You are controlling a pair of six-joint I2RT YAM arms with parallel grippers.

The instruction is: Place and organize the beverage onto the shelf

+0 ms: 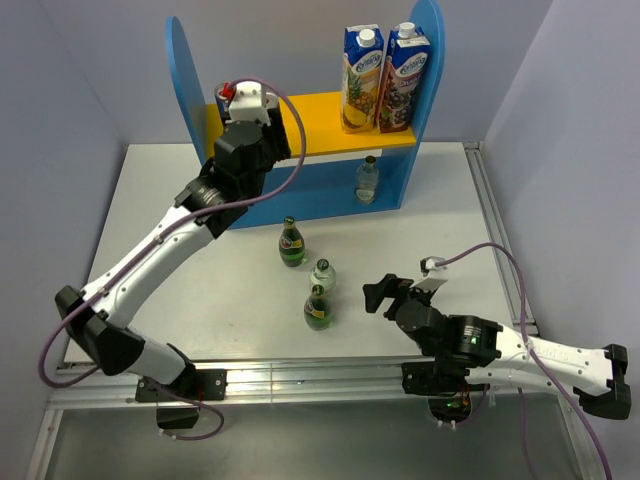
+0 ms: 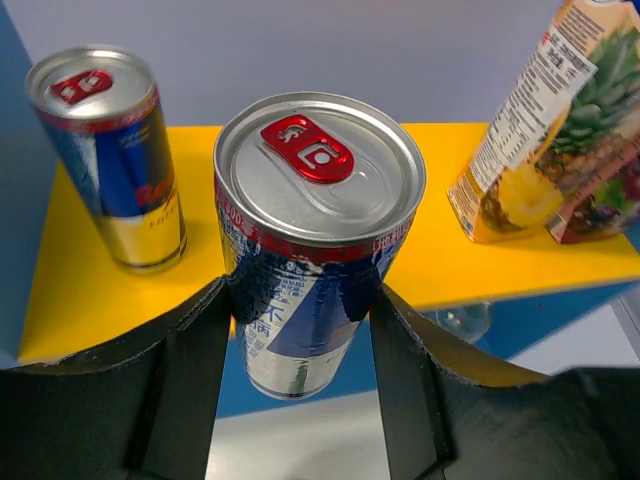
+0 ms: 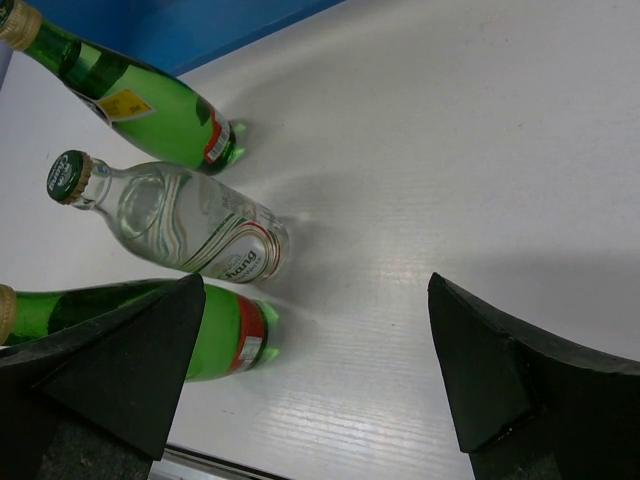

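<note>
The bottom of the can hangs at the board's front edge, short of the board's top. The can would fall if I opened now, so my left gripper should first move it about 10 cm outward and about 5 cm down, onto the board's top.
The shelf [image 1: 190, 70] stands at the back with its yellow-orange upper board [image 1: 320, 115]. My left gripper [image 1: 245, 100] is at the board's left end, shut on a blue-and-silver can [image 2: 315, 230] that it holds upright, the base hanging by the board's front edge. A second can [image 2: 105, 160] stands on the board at the far left. One clear bottle [image 1: 368, 180] stands on the lower level. Two green bottles [image 1: 291, 243] [image 1: 318, 308] and a clear bottle [image 1: 322, 273] stand on the table. My right gripper [image 1: 385, 292] is open and empty, just right of them; the near green bottle [image 3: 225, 330] is beside its left finger.
Two tall juice cartons [image 1: 362, 65] [image 1: 405, 65] stand at the right end of the upper board; one also shows in the left wrist view [image 2: 550, 130]. A metal rail [image 1: 300, 375] runs along the table's near edge. Grey walls close in the sides.
</note>
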